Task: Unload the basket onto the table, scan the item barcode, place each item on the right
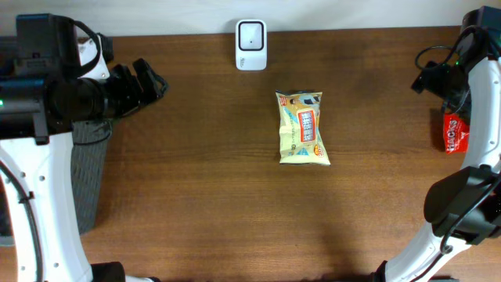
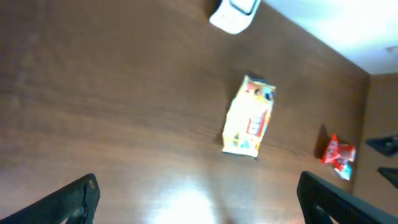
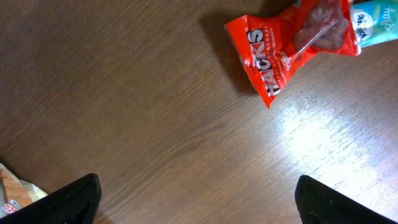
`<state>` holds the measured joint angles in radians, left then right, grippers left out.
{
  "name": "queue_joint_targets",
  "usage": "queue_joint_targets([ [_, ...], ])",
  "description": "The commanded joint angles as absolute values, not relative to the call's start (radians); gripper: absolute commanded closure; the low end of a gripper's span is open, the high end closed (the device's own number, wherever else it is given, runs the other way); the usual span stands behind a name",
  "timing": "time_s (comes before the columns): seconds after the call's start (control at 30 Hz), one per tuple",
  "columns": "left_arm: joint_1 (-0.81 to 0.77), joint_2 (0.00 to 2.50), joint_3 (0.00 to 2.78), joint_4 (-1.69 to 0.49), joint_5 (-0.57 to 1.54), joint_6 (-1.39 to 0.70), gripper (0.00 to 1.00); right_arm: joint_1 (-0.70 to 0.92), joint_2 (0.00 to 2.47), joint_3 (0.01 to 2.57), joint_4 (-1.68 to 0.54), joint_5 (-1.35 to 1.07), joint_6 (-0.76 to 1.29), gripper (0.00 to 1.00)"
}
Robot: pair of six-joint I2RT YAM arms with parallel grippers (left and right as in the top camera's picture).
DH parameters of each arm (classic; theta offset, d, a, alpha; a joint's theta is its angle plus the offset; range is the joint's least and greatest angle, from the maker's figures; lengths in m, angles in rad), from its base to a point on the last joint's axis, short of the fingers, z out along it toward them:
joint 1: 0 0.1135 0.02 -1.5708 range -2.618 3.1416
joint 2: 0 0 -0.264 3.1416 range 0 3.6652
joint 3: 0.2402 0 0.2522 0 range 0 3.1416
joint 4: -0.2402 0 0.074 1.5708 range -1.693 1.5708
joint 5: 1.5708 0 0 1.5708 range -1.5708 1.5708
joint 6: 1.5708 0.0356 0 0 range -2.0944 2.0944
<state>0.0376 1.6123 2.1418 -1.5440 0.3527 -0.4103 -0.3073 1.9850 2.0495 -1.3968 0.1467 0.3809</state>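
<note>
My left gripper grabs the yellow cleaning-product packet point(image 1: 302, 128) by its side edge next, to turn its printed side over and scan the barcode.
A yellow cleaning-product packet point(image 1: 302, 128) lies flat at the table's middle, its printed face up; the left wrist view shows this packet point(image 2: 250, 117) too. The white barcode scanner point(image 1: 250, 45) stands at the table's far edge, also in the left wrist view point(image 2: 233, 12). My left gripper point(image 1: 151, 81) hovers at the far left, open and empty point(image 2: 200, 205), well apart from the packet. My right gripper point(image 1: 429, 78) is at the far right, open with nothing between its fingers point(image 3: 199, 199), above bare wood near a red snack packet point(image 3: 292, 43).
The red packet point(image 1: 454, 133) lies by the right edge, with a teal item point(image 3: 376, 22) beside it. A grey basket stands on the left side under my left arm. A corner of the yellow packet point(image 3: 12, 190) shows in the right wrist view.
</note>
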Motion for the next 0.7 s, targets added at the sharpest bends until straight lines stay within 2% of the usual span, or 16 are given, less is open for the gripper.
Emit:
queue_joint_targets([
  [0.0,-0.036,1.636,2.134,-1.523,0.415,-0.312,0.01,-0.308,1.986,2.051,-1.399,0.138,0.374,0.01],
  [0.1,-0.134,1.672,2.09,-1.558,0.415,-0.297,0.0,-0.308,1.986,2.051,-1.399,0.138,0.374,0.01],
  [0.2,-0.294,1.717,1.934,-1.527,0.434,-0.297,0.01,-0.308,1.986,2.051,-1.399,0.138,0.374,0.01],
  [0.37,-0.464,1.765,1.698,-1.222,0.481,-0.314,0.01,-0.308,1.986,2.051,-1.399,0.138,0.374,0.01],
  [0.67,-0.588,1.915,1.476,-0.879,0.419,-0.726,0.01,-0.308,1.986,2.051,-1.399,0.138,0.374,0.01],
])
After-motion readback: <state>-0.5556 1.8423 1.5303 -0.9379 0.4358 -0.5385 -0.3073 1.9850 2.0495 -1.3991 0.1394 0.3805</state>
